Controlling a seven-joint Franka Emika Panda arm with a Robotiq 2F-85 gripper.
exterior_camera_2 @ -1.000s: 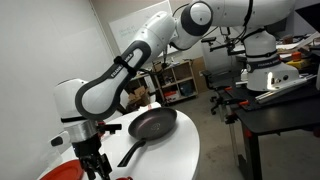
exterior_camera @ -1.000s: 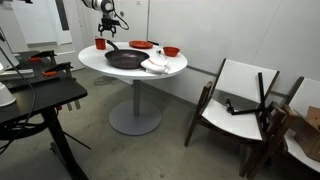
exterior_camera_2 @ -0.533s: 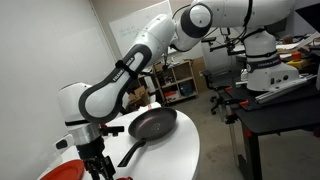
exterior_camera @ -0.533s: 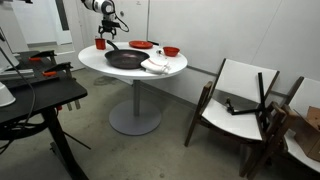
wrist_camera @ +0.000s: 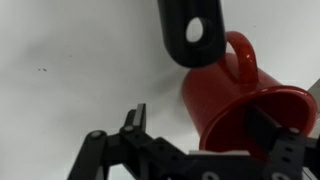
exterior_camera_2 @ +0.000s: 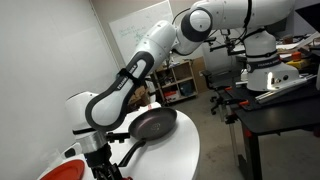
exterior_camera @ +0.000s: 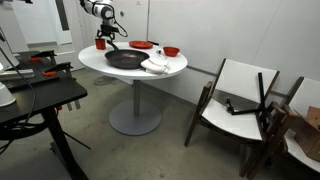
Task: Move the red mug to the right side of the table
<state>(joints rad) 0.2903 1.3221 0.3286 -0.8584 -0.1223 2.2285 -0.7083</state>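
Observation:
The red mug's near rim (wrist_camera: 211, 127) is between my fingers, with one finger down inside the mug's opening. My gripper should close on the red mug now.
The red mug (exterior_camera: 100, 44) stands upright at the back edge of the round white table (exterior_camera: 94, 59), next to the black pan (exterior_camera: 125, 60). My gripper (exterior_camera: 103, 36) hangs right over the mug. In the wrist view the mug (wrist_camera: 225, 95) fills the right side, handle pointing away, with the pan's handle (wrist_camera: 192, 30) just beyond it. My gripper (wrist_camera: 200, 125) is open: one finger is over the bare table left of the mug, the other over the mug's mouth. In an exterior view the gripper (exterior_camera_2: 106, 170) is low over the table (exterior_camera_2: 185, 140); the mug is hidden there.
A red plate (exterior_camera: 140, 44), a low red bowl (exterior_camera: 171, 51) and a white cloth (exterior_camera: 157, 66) lie on the table beside the pan (exterior_camera_2: 150, 123). A black desk with equipment (exterior_camera: 40, 95) stands nearby. Chairs (exterior_camera: 240, 100) stand by the wall.
My gripper has come down and closer to the red mug. The mug, pan and other things have not moved.

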